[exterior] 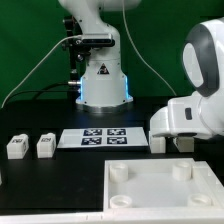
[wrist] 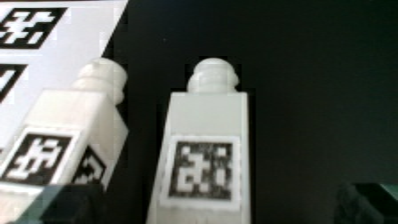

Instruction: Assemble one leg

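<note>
My fingers are low on either side of the marked leg [wrist: 203, 172]. My gripper should close now, as it would hold that leg.
In the wrist view two white legs lie side by side on the black table, each with a black-and-white marker on its face and a round peg at one end. One leg [wrist: 210, 135] lies in line with the gap of my gripper [wrist: 215, 212]; the other leg [wrist: 75, 125] lies beside it. My dark fingertips [wrist: 71, 205] stand wide apart on either side of the first leg, not touching it. In the exterior view my gripper [exterior: 184, 143] hangs low at the right, next to a leg [exterior: 158, 141]. Two more legs [exterior: 16, 147] [exterior: 45, 146] lie at the left.
The marker board [exterior: 98, 137] lies in the middle of the table and shows in a corner of the wrist view [wrist: 36, 40]. A large flat white panel with round corner sockets [exterior: 150, 190] lies in front. The robot base [exterior: 100, 80] stands behind.
</note>
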`<state>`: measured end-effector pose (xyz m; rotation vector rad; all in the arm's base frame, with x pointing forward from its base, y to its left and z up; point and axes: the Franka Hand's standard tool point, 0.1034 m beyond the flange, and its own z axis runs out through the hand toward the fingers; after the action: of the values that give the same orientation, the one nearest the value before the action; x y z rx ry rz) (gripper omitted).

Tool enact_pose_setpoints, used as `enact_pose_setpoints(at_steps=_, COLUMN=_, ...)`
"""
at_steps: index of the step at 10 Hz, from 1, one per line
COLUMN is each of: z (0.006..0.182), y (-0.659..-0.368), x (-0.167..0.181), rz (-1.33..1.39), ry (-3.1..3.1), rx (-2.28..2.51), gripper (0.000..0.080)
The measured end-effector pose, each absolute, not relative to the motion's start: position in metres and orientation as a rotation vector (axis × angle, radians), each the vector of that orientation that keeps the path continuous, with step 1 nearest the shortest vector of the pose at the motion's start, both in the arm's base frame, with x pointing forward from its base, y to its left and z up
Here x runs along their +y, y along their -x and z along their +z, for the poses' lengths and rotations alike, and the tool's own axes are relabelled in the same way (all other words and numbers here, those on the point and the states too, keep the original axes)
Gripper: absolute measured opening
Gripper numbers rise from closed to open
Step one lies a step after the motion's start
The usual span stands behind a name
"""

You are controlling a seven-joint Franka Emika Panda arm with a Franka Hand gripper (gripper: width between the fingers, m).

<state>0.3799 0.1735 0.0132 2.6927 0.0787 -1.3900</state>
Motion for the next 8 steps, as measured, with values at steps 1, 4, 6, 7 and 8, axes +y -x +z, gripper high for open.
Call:
enact_pose_setpoints(at_steps=1, z=0.0102, y=-0.3771, x=0.1739, rz=-1.394, ry=-2.689, rx=0.081, gripper=0.0648)
enact_pose_setpoints(at_steps=4, z=0.0091, y=-0.3764, x=0.1733, rz=-1.398, ry=-2.687, rx=0.081, gripper=0.0531)
enact_pose_setpoints(at_steps=6, z=0.0090, y=-0.3764, x=0.1733, rz=-1.398, ry=-2.687, rx=0.081, gripper=0.0396)
enact_pose_setpoints(at_steps=7, z=0.0092, y=-0.3765, x=0.1734, rz=-1.398, ry=-2.687, rx=0.081, gripper=0.0290)
enact_pose_setpoints(at_steps=8, z=0.0092, y=-0.3765, x=0.1734, rz=-1.398, ry=-2.687, rx=0.081, gripper=0.0290)
